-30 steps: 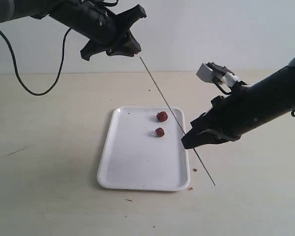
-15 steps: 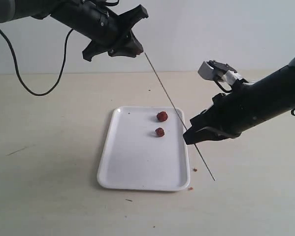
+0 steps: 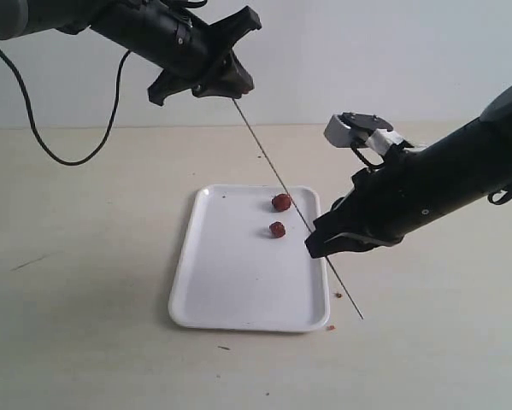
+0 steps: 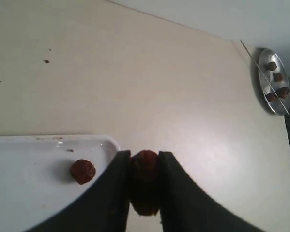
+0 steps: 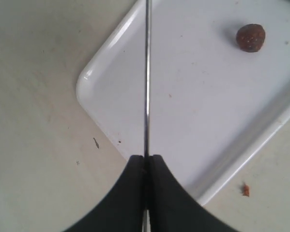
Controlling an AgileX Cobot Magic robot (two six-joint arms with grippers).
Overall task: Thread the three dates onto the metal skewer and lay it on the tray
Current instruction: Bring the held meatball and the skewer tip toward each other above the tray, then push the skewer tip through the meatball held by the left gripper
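The skewer's upper tip (image 3: 234, 101) only reaches the first date; my left gripper must push it down the skewer's body before opening.
Two dates (image 3: 281, 202) (image 3: 277, 229) lie on the white tray (image 3: 230, 273), toward its far right part. High above the table, my left gripper (image 3: 226, 83) (image 4: 145, 155) is shut on a third date (image 4: 145, 183), which the jaws hide in the exterior view. My right gripper (image 3: 317, 248) (image 5: 146, 158) is shut on the metal skewer (image 3: 281, 182) (image 5: 146, 72) over the tray's right rim. The skewer slants up to the left, and its upper tip ends just below the left gripper. One tray date (image 5: 251, 37) (image 4: 82, 171) shows in both wrist views.
Small reddish crumbs (image 3: 330, 327) (image 5: 245, 189) lie on the table by the tray's near right corner. A black cable (image 3: 33, 137) hangs at the back left. A round metal dish (image 4: 273, 79) with more dates and a thin rod sits far off on the table.
My right gripper has shifted left with the skewer, onto the tray's right rim. The skewer's upper tip has swung toward the left gripper, which has edged slightly right.
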